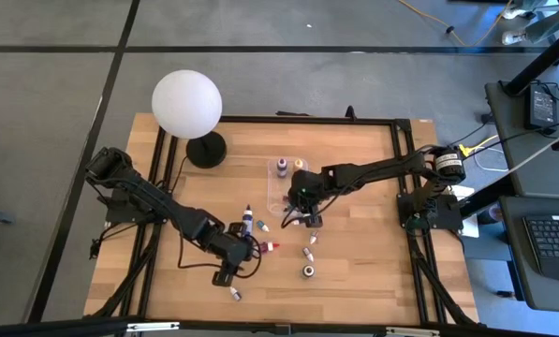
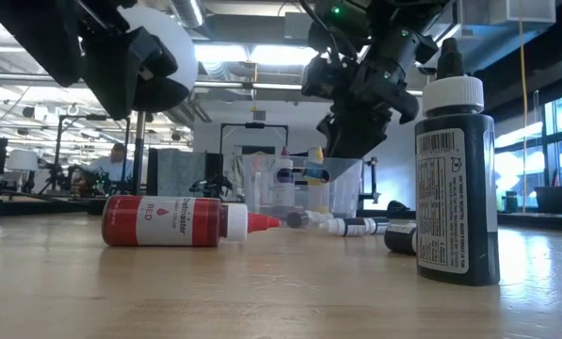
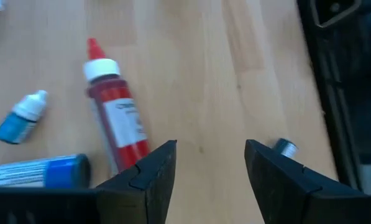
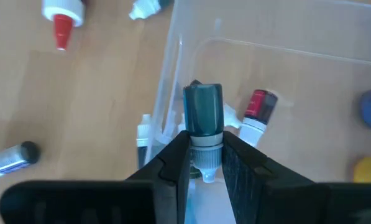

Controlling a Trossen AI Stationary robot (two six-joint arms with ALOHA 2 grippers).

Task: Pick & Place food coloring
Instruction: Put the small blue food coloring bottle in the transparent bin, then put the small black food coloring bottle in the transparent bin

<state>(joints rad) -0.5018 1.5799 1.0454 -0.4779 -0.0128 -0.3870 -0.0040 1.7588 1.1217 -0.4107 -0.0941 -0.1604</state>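
My right gripper is ready to open. The teal bottle (image 4: 204, 118) is hanging inside the clear box's side in the right wrist view, so the bottle would rest in the box.
The food coloring bottles lie scattered on the wooden table. A red one (image 1: 267, 246) (image 3: 115, 113) lies on its side, with a blue one (image 3: 37, 171) and a tiny blue one (image 3: 20, 118) next to it. A dark bottle (image 2: 456, 179) stands upright. Purple (image 1: 282, 167) and yellow (image 1: 299, 164) bottles stand in the clear box (image 1: 277, 192). My left gripper (image 3: 210, 174) hovers open beside the red bottle. My right gripper (image 4: 205, 165) is over the box's edge, shut on a small teal bottle (image 4: 202, 109). My right gripper pinches the teal bottle between its two fingers at the white cap end (image 4: 205, 154), and the coloured body sticks out past the fingertips. The bottle lies along the fingers. It is lifted clear, above the clear box's wall (image 4: 173, 74).
A big white globe lamp (image 1: 186, 103) stands on its dark base at the far left of the table. A small red bottle (image 4: 258, 109) lies inside the box. More small bottles (image 1: 309, 253) lie near the middle, and one (image 1: 235, 294) by the near edge. A black frame borders the table.
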